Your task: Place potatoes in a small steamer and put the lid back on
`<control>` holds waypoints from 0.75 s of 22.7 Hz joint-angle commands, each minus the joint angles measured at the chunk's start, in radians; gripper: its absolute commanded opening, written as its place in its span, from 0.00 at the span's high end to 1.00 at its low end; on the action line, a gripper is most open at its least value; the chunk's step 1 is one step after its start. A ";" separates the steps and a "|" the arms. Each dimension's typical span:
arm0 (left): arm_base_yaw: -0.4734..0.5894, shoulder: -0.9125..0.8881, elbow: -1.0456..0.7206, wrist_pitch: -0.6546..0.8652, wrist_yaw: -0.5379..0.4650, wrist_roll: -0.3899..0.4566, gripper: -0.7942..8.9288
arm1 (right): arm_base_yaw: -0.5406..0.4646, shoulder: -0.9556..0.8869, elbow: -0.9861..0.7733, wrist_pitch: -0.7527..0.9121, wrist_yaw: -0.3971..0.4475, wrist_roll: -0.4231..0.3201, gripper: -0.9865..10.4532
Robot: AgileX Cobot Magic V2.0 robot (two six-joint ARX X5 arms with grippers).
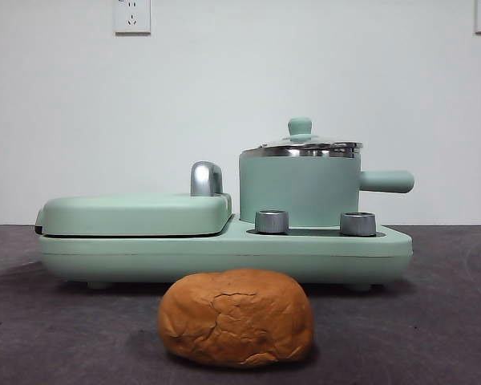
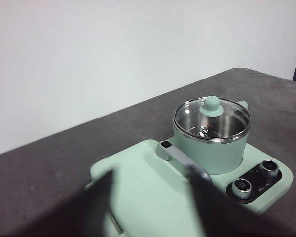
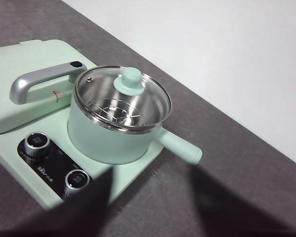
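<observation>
The glass lid is wide and flat over the pot, so my left gripper should grab it by its narrow green knob next.
The potato, an orange-brown cracked lump, lies on the dark table in front of the appliance. The small steamer is a mint-green pot with a side handle, standing on the right of the appliance base. The lid with its green knob sits on the pot. The left wrist view shows the pot with the lid on it, and so does the right wrist view, pot and lid. My left gripper and right gripper are open, empty, high above the appliance and out of the front view.
The flat griddle cover with its chrome handle takes the appliance's left half. Two steel dials stand in front of the pot. A white wall runs behind the table.
</observation>
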 commanded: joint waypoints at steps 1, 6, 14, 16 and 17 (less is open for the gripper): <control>-0.002 0.000 0.025 0.013 0.007 0.023 0.48 | 0.008 0.002 0.012 0.021 0.005 -0.017 0.56; -0.013 0.006 0.025 0.021 0.008 -0.006 0.54 | 0.011 -0.001 0.012 0.037 0.011 0.013 0.56; -0.120 0.140 0.025 0.213 0.007 -0.146 0.54 | 0.011 0.000 0.012 0.037 0.012 0.066 0.56; -0.163 0.202 0.025 0.300 0.007 -0.186 0.54 | 0.011 0.000 0.012 0.037 0.012 0.066 0.56; -0.190 0.242 0.025 0.351 0.006 -0.198 0.54 | 0.011 0.000 0.012 0.036 0.013 0.066 0.56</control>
